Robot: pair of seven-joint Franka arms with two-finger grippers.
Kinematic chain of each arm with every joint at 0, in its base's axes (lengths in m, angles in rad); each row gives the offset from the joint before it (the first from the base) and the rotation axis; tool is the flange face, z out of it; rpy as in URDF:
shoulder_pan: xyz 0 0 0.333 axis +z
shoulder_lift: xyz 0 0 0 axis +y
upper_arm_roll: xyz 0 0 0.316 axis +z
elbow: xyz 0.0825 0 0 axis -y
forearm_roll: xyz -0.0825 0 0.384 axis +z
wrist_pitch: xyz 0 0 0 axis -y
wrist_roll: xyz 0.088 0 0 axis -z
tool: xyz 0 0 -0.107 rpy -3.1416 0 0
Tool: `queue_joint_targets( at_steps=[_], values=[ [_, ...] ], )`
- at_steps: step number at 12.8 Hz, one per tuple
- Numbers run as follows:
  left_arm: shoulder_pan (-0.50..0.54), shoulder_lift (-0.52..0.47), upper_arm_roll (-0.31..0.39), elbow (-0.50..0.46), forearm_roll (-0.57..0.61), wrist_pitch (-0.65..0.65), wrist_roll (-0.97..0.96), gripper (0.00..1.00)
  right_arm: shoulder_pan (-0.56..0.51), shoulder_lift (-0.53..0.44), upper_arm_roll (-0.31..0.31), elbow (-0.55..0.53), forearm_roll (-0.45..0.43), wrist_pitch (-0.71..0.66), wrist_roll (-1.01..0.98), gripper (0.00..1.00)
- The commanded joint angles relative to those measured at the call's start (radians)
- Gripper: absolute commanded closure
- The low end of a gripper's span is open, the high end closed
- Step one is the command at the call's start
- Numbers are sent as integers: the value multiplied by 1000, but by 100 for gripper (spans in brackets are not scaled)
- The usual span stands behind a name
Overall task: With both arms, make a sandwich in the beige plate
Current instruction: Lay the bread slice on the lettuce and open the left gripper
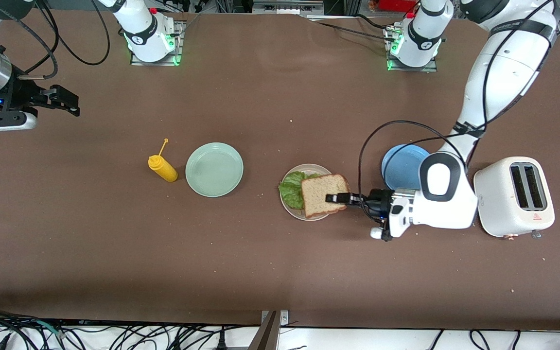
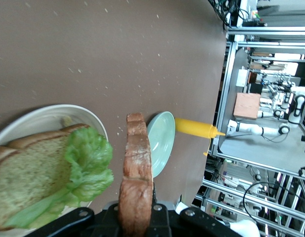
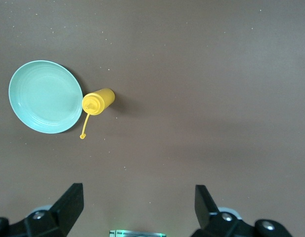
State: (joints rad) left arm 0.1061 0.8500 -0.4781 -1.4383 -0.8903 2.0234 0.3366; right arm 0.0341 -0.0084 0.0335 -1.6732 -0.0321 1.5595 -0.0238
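I should lower the tilted bread slice with my left gripper before I let go of the slice, because it is still hanging above the lettuce leaf.
The beige plate (image 1: pixel 290 209) holds a ruffled green lettuce leaf (image 1: pixel 289 188) lying on a brown bread slice (image 2: pixel 28 173). In the left wrist view the plate's rim (image 2: pixel 48 109) and the lettuce (image 2: pixel 87 165) show clearly. My left gripper (image 1: pixel 337 198) is shut on the crust edge of a second bread slice (image 1: pixel 323 194), held tilted just over the plate and lettuce. In the left wrist view this slice (image 2: pixel 136 173) stands edge-on in that gripper (image 2: pixel 137 211). My right gripper (image 1: pixel 68 101) waits open with nothing in it, up over the right arm's end of the table (image 3: pixel 140 207).
A mint-green plate (image 1: pixel 214 169) and a yellow squeeze bottle (image 1: pixel 162 167) lie beside each other toward the right arm's end. A blue plate (image 1: pixel 400 165) and a white toaster (image 1: pixel 513 197) sit by the left arm. Crumbs dot the brown table.
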Motion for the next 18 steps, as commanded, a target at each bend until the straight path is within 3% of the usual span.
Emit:
queue_joint_targets(
  at_steps=[1,4,7,8,9,10,16,18],
  values=[
    [1,-20,1,-109,-94,57,171,100,3,1,-3,4,14,2,-2,0],
    [-20,-14,1,-164,-212,108,284,100,3,1,-3,4,14,2,-2,0],
    [-23,6,10,-171,-230,123,348,100,3,1,-3,4,14,2,-2,0],
    [-26,9,28,-169,-223,126,352,77,3,1,-3,4,14,2,-2,0],
    [-51,17,60,-162,-222,138,355,29,3,-1,-3,4,14,2,-2,0],
    [-83,17,87,-162,-223,187,408,0,3,-1,-3,4,14,2,-2,0],
    [-97,3,98,-168,-217,250,481,0,3,1,-3,4,14,2,-2,0],
    [-89,-15,99,-163,-124,250,470,0,3,1,-3,4,14,2,-2,0]
  ],
)
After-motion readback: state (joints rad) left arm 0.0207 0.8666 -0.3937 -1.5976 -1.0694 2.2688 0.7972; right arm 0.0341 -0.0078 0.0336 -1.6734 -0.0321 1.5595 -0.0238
